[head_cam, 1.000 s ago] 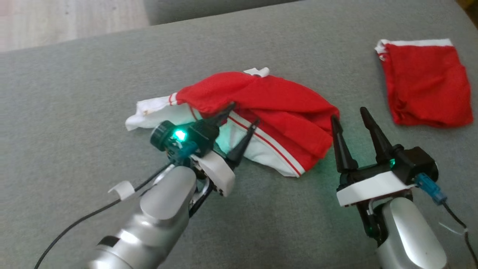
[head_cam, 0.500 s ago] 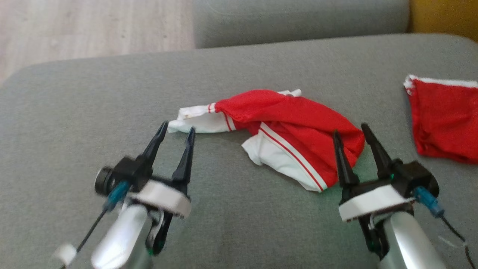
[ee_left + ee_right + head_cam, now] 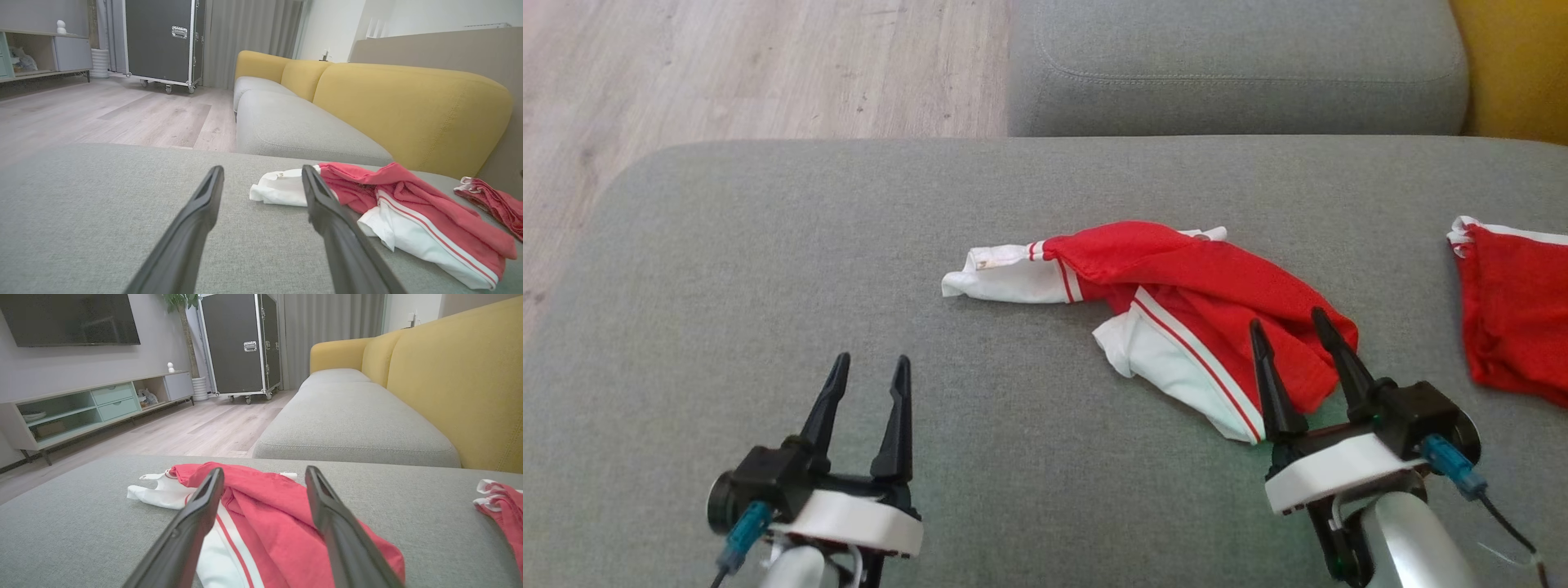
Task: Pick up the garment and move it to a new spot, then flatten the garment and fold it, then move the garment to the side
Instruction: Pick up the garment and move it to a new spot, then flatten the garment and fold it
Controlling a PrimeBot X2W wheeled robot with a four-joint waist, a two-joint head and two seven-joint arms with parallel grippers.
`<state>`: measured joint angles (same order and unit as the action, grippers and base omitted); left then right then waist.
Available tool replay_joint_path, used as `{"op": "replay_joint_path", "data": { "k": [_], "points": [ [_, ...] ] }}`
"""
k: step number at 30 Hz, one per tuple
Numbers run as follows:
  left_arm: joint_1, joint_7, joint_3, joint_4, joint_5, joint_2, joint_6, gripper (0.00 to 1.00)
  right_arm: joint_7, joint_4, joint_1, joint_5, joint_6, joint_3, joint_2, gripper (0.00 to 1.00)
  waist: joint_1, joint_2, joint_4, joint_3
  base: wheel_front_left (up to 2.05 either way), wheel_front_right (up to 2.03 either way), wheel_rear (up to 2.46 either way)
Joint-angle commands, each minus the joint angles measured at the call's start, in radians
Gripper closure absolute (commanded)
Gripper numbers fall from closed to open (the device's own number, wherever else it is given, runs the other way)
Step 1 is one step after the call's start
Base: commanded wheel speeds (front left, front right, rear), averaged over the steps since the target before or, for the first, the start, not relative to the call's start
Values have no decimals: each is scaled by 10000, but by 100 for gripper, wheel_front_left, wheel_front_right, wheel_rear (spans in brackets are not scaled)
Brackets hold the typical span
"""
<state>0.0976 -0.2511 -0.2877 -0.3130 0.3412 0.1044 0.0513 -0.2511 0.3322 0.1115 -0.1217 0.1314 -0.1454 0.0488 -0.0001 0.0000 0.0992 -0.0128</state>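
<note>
My right gripper is to grab the crumpled garment [image 3: 1160, 284] next by its white sleeve, to start spreading it out flat.
The garment [image 3: 1176, 302], red with white panels and red stripes, lies crumpled on the grey cushion [image 3: 768, 261] at mid-right, a white part stretched out to the left. My left gripper [image 3: 872, 363] stands open and empty at the lower left, well apart from it. My right gripper [image 3: 1286, 322] is open at the garment's near right edge, its fingertips over the red cloth, holding nothing. In the left wrist view the garment [image 3: 408, 204] lies right of the open left gripper [image 3: 262, 169]. In the right wrist view the garment [image 3: 265, 522] lies between and under the open right gripper [image 3: 264, 470].
A second red garment [image 3: 1511, 310] lies flat at the cushion's right edge. Beyond are another grey seat cushion [image 3: 1233, 73], a yellow backrest [image 3: 1519, 65] and wooden floor [image 3: 727, 65]. A black wheeled case [image 3: 163, 41] stands far off.
The head camera has tilted, shifting the whole picture. My left gripper has drawn back from the garment to the lower left, still open. The right gripper has stayed by the garment's right edge.
</note>
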Motion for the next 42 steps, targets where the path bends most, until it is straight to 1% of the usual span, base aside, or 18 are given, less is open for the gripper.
{"op": "replay_joint_path", "data": {
  "k": [1,5,7,13,18,24,28,29,30,33,37,42],
  "points": [
    [380,-106,473,371,-203,-52,116,0,-107,-265,263,106,-7,-239,14,0,1,0,40,-15,0,0,0],
    [418,-106,583,346,-376,-170,248,0,-107,-149,348,227,-7,-451,14,0,1,0,99,-81,0,0,0],
    [481,-106,631,306,-467,-235,325,0,-107,185,466,387,-7,-818,14,0,1,0,155,-164,0,0,0],
    [703,-106,642,131,-616,-398,508,0,642,1928,1433,1026,-7,-1976,14,0,1,0,411,-498,0,0,0],
    [945,-106,503,-47,-636,-487,616,0,1146,3358,2459,1258,-7,-2368,14,0,1,0,742,-814,0,0,0],
    [1204,-106,337,-277,-592,-529,677,0,1633,5039,3532,1072,-7,-2866,14,0,1,0,1158,-1114,0,0,0],
    [1323,-106,168,-303,-435,-537,696,0,1831,6061,4090,747,-7,-3155,14,0,1,0,1378,-1188,0,0,0],
    [1330,-106,123,-302,-389,-538,693,0,1842,6252,4194,614,-7,-3240,14,58,1,0,1423,-1185,0,0,0],
    [1336,-107,79,-307,-350,-538,686,0,1785,6372,4294,481,-7,-3349,14,100,1,0,1463,-1174,0,0,0],
    [1330,-107,-6,-336,-274,-539,647,0,1490,6389,4479,-287,-7,-3671,14,100,1,0,1527,-1082,0,0,0],
    [1226,-107,34,-391,-264,-540,599,0,1130,6066,4651,-1273,-7,-4294,14,100,1,0,1498,-864,0,0,0],
    [1085,-107,118,-388,-288,-541,578,0,544,5271,4915,-2332,-7,-5137,14,100,1,0,1388,-632,0,0,0]
  ]
}}
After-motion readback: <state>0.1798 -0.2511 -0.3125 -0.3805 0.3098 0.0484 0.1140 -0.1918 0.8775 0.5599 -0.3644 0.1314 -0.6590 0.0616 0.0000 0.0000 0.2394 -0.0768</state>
